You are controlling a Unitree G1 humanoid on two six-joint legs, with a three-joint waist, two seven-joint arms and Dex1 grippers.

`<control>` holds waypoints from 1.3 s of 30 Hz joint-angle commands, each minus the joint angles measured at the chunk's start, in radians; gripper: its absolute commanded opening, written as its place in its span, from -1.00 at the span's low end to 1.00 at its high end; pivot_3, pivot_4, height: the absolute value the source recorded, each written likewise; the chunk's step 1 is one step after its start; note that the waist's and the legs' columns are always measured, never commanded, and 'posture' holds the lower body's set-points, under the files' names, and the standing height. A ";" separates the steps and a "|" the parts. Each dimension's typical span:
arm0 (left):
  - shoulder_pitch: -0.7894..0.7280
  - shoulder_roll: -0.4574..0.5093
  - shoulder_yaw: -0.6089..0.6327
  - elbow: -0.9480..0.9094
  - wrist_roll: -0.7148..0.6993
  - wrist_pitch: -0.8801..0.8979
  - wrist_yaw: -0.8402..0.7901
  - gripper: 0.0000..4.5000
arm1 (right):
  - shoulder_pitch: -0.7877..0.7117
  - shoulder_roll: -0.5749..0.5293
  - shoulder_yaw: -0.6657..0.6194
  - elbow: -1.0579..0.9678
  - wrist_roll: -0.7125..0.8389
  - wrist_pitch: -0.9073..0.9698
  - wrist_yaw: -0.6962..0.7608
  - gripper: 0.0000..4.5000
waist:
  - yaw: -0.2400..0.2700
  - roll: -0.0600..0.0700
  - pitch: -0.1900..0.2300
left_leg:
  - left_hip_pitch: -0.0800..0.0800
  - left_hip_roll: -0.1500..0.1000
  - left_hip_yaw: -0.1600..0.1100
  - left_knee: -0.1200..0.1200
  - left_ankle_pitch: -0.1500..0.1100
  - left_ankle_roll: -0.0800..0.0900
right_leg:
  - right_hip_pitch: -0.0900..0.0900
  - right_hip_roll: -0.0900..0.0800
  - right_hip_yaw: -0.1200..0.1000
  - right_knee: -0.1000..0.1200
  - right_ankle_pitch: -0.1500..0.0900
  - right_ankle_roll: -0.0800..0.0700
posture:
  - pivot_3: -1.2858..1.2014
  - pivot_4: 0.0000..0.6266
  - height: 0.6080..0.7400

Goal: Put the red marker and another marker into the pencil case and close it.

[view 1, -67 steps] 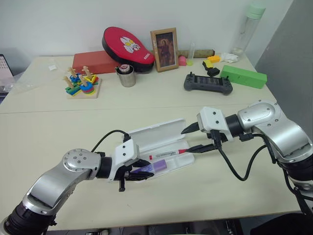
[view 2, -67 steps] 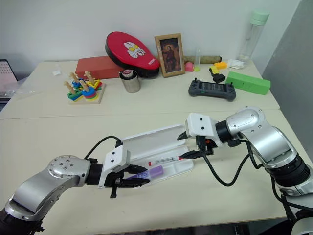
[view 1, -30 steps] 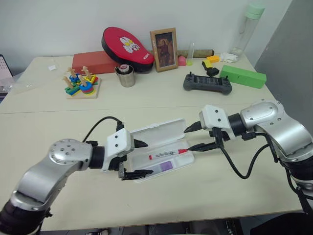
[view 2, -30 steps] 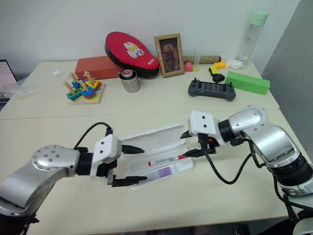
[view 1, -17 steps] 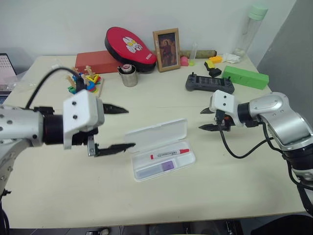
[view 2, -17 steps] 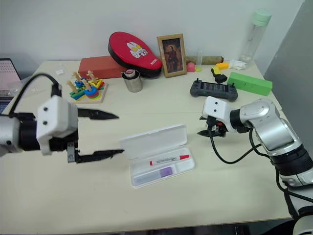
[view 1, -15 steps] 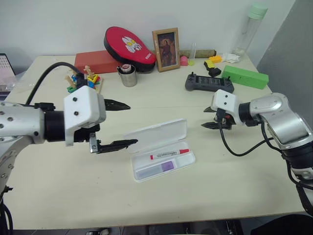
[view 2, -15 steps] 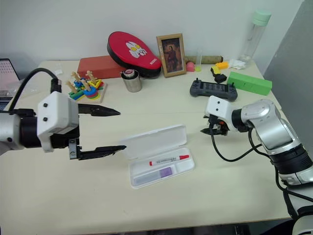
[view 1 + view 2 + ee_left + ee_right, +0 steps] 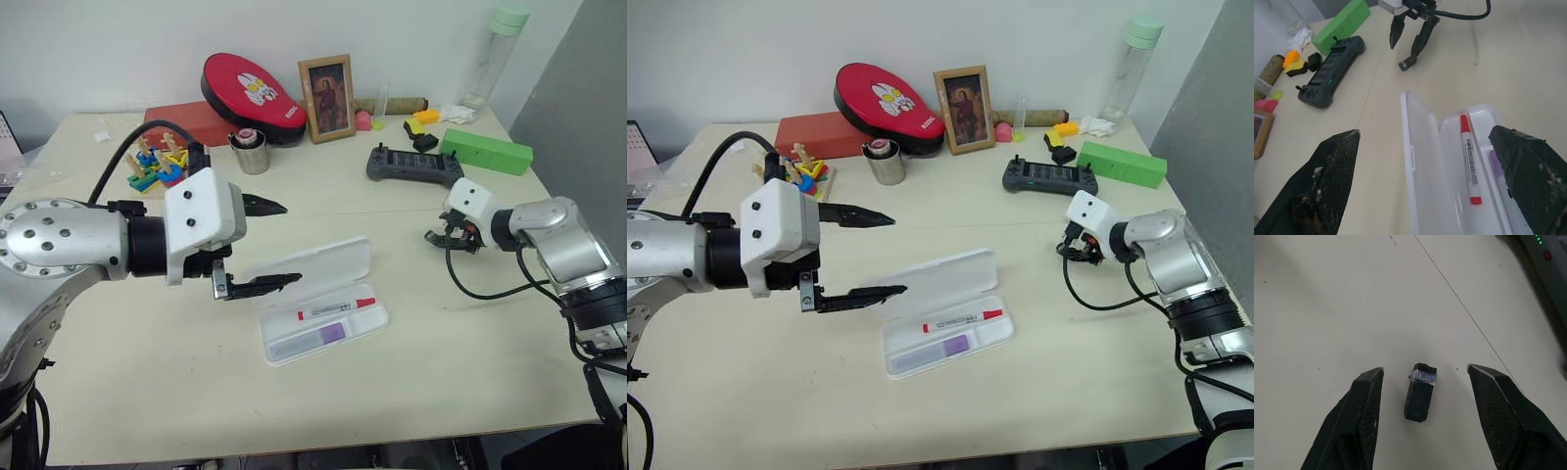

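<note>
I need to lower my right gripper about 4 cm before I close it on the small black block. Its fingers are over the table, still too high above the block, so they would miss if I closed now.
The white pencil case [image 9: 364, 320] lies open mid-table, its lid [image 9: 312, 267] flat behind the tray. In the tray lie the red marker [image 9: 338, 307] and, nearer me, the purple highlighter [image 9: 332, 333]. My left gripper [image 9: 291, 245] hovers open above the table just left of the lid, holding nothing; the left wrist view looks down on the red marker [image 9: 1469, 159]. My right gripper [image 9: 438, 238] is open and low over the table well to the right of the case. A small black piece [image 9: 1420, 391] lies on the table below its fingers.
Behind my right gripper lie a dark game controller [image 9: 415, 166] and a green box [image 9: 487, 152]. Along the back stand a steel cup [image 9: 249, 154], a picture frame [image 9: 327, 85], a red pouch [image 9: 250, 90], a wooden stacking toy [image 9: 157, 162] and a bottle [image 9: 500, 49].
My left gripper, already open and empty over the tray, rose clear, up and to the left. My right gripper drew away from the red marker's tip, rightward.
</note>
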 commanded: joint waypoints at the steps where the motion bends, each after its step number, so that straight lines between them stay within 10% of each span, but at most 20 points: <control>1: -0.025 -0.001 -0.004 0.008 0.015 -0.024 0.001 1.00 | -0.015 0.035 -0.042 0.066 -0.006 -0.010 -0.045 0.28 | 0.000 0.000 0.000 | 0.000 0.000 0.000 0.000 0.000 0.000 | 0.000 0.000 0.000 0.000 0.000 0.000 | 0.03 -0.52 1.00; 18: 0.023 0.012 0.021 0.020 0.025 -0.032 -0.011 1.00 | -0.050 0.131 -0.120 0.323 0.007 0.084 -0.126 0.28 | 0.002 0.000 0.000 | 0.001 0.000 0.004 0.002 0.000 0.000 | 0.000 0.000 0.004 0.002 0.001 0.001 | 0.03 -0.52 1.00; 30: 0.024 0.019 0.023 0.031 0.030 -0.044 -0.019 1.00 | 0.004 0.104 -0.131 0.204 0.035 0.175 -0.065 -0.87 | 0.004 0.000 0.000 | 0.001 0.000 0.003 0.005 0.000 0.000 | 0.002 0.000 0.004 0.002 0.002 0.003 | 0.03 -0.52 1.00; 39: 0.027 0.016 0.023 0.029 0.032 -0.046 -0.026 1.00 | 0.067 0.034 -0.121 -0.017 0.073 0.168 0.039 -0.87 | 0.004 0.000 0.000 | 0.000 0.000 0.003 0.005 0.000 0.000 | 0.001 0.000 0.004 0.001 0.002 0.003 | 0.03 -0.52 1.00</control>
